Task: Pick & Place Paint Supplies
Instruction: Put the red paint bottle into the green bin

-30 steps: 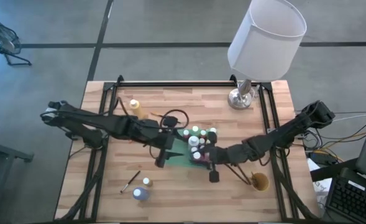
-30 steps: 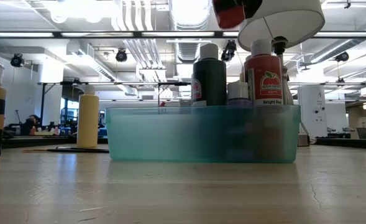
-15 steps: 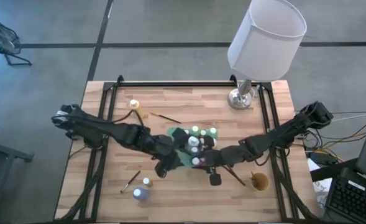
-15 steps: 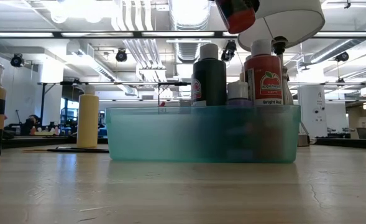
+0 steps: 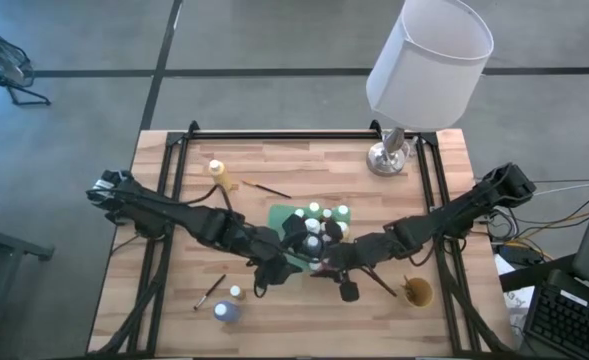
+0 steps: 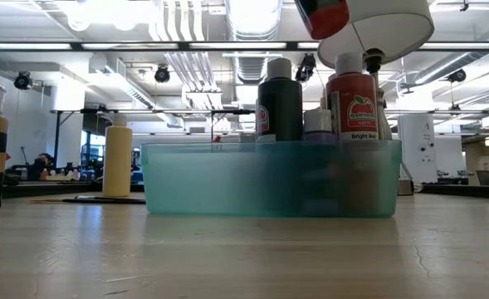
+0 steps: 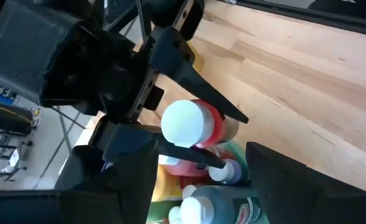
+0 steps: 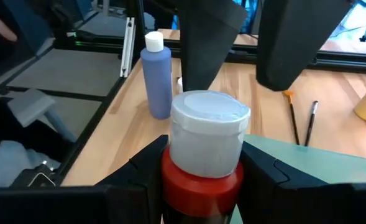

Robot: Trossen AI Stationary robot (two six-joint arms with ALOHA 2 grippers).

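Note:
I should grab the red paint bottle by its pale cap with my left gripper next. Then I can carry the bottle over and put it in the teal bin.
My right gripper is shut on a red paint bottle with a pale cap and holds it above the teal bin. The same bottle shows at the top of the low view. The bin holds several bottles, among them a black one and a red one. My left gripper stands open just beyond the held bottle. Its two fingers point at the cap without touching it. My right gripper pinches the red bottle's body just under the cap between its two fingers. The fingers come from the table's right side, slanting a little downward. The bottle is lifted clear above the bin, slightly tilted, cap up.
A blue bottle, a small pale-capped bottle and a brush are at the near left. A yellow bottle and a brush are farther back. A tan cup stands near right, a lamp far right.
My left gripper has moved toward the near edge and toward the held red bottle, rolling about its own line as it went; it now covers more of the bin's left part. The red bottle in my right gripper has tipped a little.

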